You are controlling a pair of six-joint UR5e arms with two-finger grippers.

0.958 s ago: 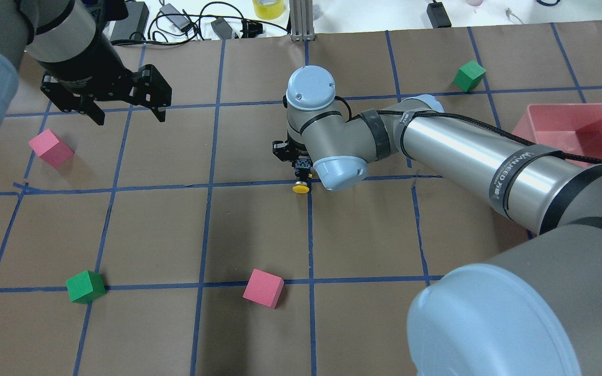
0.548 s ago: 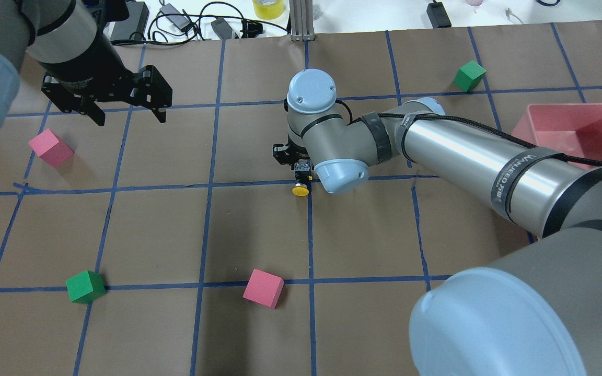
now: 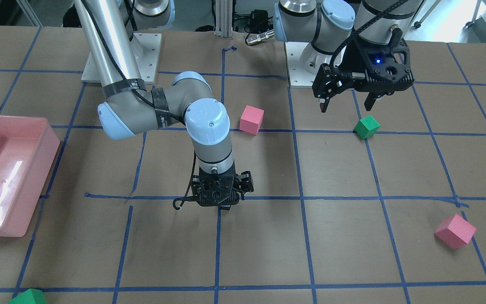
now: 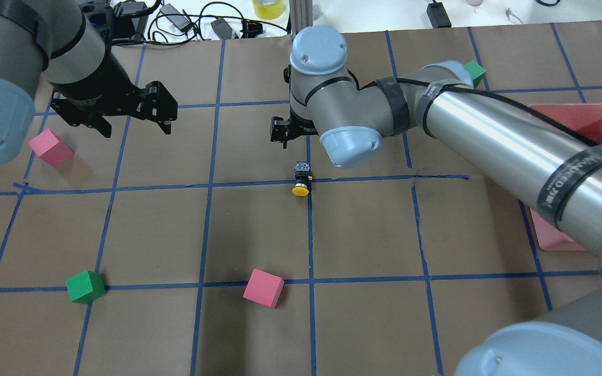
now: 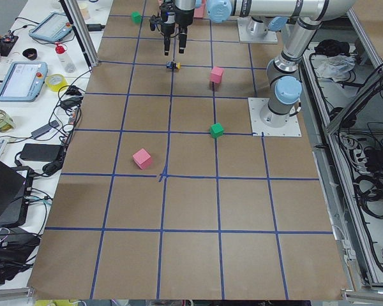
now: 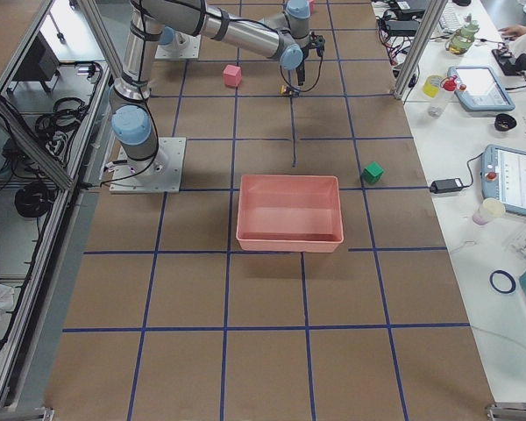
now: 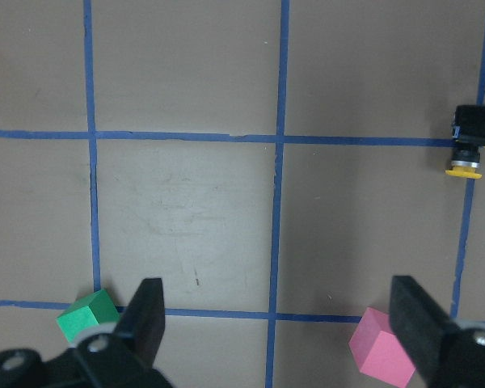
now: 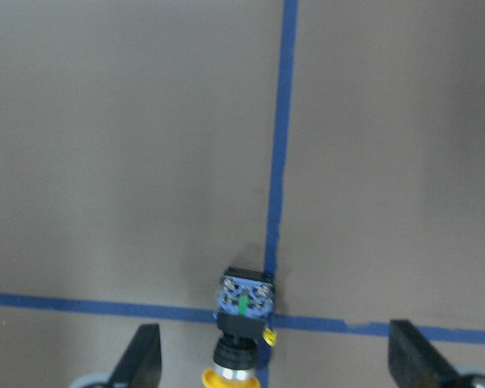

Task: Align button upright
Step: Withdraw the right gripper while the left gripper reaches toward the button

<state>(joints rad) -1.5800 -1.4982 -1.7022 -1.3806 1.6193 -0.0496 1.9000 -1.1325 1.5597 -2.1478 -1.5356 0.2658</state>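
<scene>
I should set the button upright with my left gripper. To do that, I should first grab the button (image 7: 472, 133) by its yellow cap (image 7: 463, 172).
The button (image 4: 301, 180) lies on its side on a blue tape crossing, with its yellow cap toward the robot and its black body and base pointing away. It also shows in the right wrist view (image 8: 242, 311) and at the right edge of the left wrist view (image 7: 467, 149). My right gripper (image 8: 275, 360) is open and empty, raised above the button and slightly beyond it. One of its fingers (image 4: 278, 130) shows past the wrist. In the front-facing view the right gripper (image 3: 220, 198) hides the button. My left gripper (image 4: 136, 125) is open and empty, hovering far to the left.
Pink cubes (image 4: 50, 148) (image 4: 263, 288) and green cubes (image 4: 85, 286) (image 4: 474, 70) are scattered on the brown paper. A pink bin (image 4: 583, 120) stands at the right, partly behind my right arm. Cables and tape rolls lie along the far edge.
My right gripper was down around the button's body. It has lifted up and away, and the button stays where it was. The left gripper has shifted slightly.
</scene>
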